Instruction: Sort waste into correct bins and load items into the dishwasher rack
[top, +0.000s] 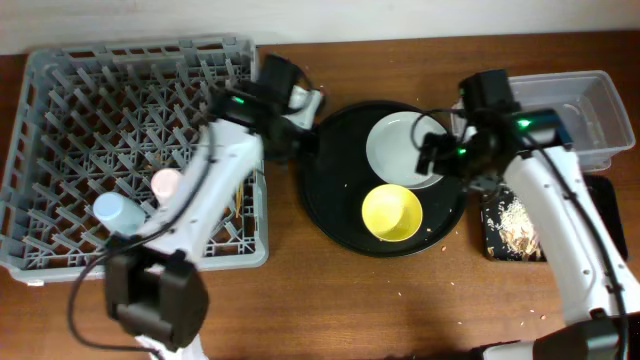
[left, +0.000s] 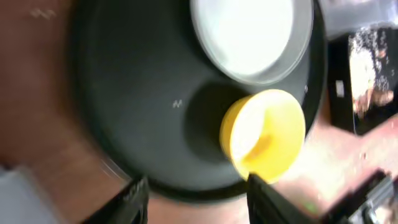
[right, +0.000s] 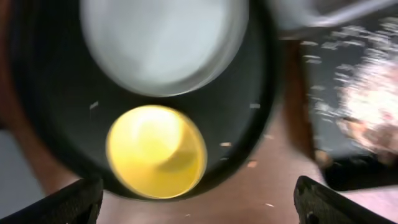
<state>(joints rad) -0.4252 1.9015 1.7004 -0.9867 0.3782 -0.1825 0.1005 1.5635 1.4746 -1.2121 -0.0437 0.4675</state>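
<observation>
My left gripper grabs the yellow bowl by its rim (top: 367, 214) next. That leaves the opposite edge free to stand in the dishwasher rack (top: 60, 120).
The yellow bowl (top: 391, 212) and the pale plate (top: 400, 148) sit on the large round black tray (top: 330, 200). The pink cup (top: 165, 182) and blue cup (top: 113, 210) stand in the grey dishwasher rack (top: 60, 120). Beige crumbs (top: 515, 222) lie in the flat black tray (top: 495, 245). The clear tub (top: 590, 110) is at the back right. My left gripper (top: 305, 138) is open and empty over the round tray's left edge; its wrist view shows the jaws (left: 199, 199) near the bowl (left: 264, 134). My right gripper (top: 440, 160) is open and empty over the plate's right edge, jaws (right: 199, 202) wide. The chopsticks are in the grey rack, near its right edge.
Small crumbs are scattered on the wooden table (top: 400, 300) in front of the round tray and on the tray itself. The rack fills the left side; the tub and flat tray stand close together at the right edge.
</observation>
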